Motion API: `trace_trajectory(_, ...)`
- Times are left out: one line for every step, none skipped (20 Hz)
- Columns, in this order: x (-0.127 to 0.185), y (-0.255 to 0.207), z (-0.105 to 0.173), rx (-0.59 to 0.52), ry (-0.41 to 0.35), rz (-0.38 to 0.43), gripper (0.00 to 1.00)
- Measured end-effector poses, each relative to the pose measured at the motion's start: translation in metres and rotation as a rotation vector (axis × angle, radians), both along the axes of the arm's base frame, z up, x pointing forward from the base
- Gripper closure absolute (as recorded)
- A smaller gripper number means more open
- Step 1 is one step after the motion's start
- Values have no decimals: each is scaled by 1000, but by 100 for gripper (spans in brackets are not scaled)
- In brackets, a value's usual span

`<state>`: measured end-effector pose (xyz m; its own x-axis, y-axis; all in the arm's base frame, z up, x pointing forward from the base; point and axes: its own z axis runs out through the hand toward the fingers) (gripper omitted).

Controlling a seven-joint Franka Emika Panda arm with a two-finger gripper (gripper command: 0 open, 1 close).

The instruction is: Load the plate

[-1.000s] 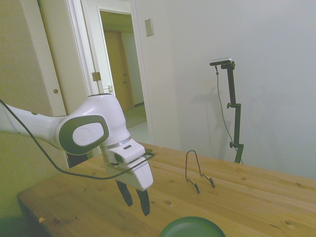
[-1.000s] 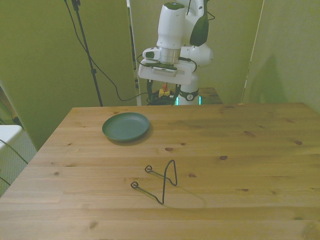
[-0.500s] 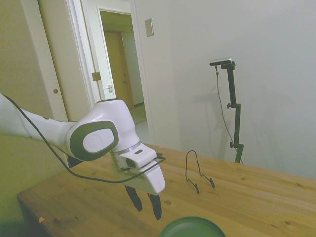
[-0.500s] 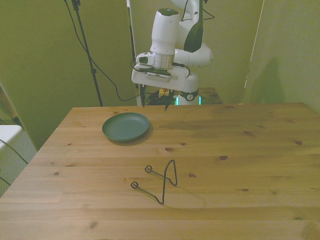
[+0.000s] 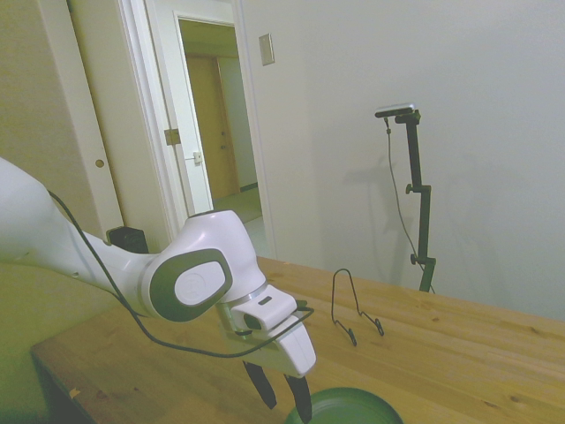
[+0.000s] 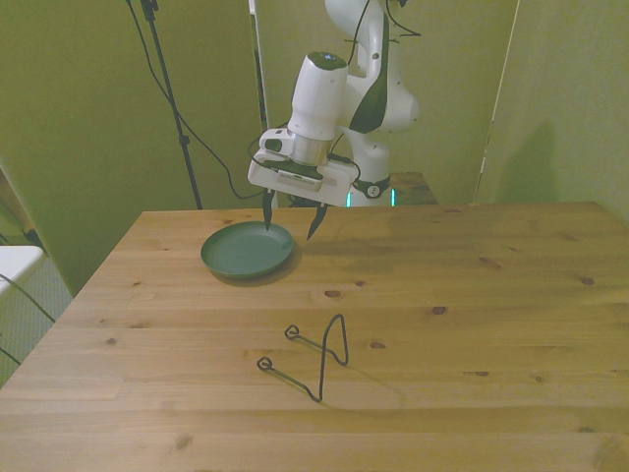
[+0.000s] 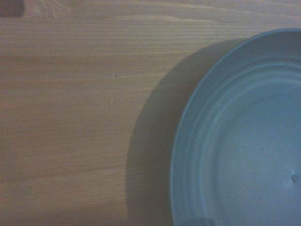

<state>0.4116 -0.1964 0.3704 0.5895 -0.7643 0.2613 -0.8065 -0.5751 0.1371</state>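
I will grab the plate with my gripper by its thin raised rim next, because the plate is wider than my open fingers.
The dark green plate [image 6: 247,250] lies flat on the wooden table, toward the front view's left and near the far edge. In the side view only its far part shows, as a green arc [image 5: 346,408] at the bottom edge. My gripper [image 6: 290,217] hangs open just above the plate's far rim, fingers pointing down, nothing between them. From the side, the gripper [image 5: 282,403] sits right beside the plate's edge. The wrist view is filled on one side by the plate [image 7: 244,141], empty, with bare wood beside it.
A thin black wire stand [image 6: 314,356] rests on the table nearer the camera in the front view, and shows as a wire stand [image 5: 353,309] beyond the plate in the side view. Behind the table's far-left corner rises a dark tripod pole [image 6: 172,103].
The arm has swung out from the table's far edge and lowered, toward the front view's left. The gripper now hangs over the plate's far rim. The plate and stand have not moved.
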Motion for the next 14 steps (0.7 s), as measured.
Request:
trace_trajectory(-1,-2,-4,2,2,-3,100)
trace_trajectory(-2,-3,-7,5,-1,-6,100)
trace_trajectory(-3,-5,-10,8,-4,-10,100)
trace_trajectory(-3,-6,-11,9,-11,-14,100)
trace_trajectory(-3,-7,-11,9,-15,-20,100)
trace_trajectory(-3,-8,-11,9,-17,-25,100)
trace_trajectory(-3,-8,-11,10,-20,-28,100)
trace_trajectory(-3,-9,-10,9,-23,-30,100)
trace_trajectory(-4,-9,-10,10,-26,-31,100)
trace_trajectory(-4,-10,-10,10,-30,-32,100)
trace_trajectory(-4,-10,-10,10,-33,-33,100)
trace_trajectory(-3,-10,-10,11,-35,-34,100)
trace_trajectory(-3,-11,-10,12,-41,-34,100)
trace_trajectory(-3,-11,-9,12,-47,-35,100)
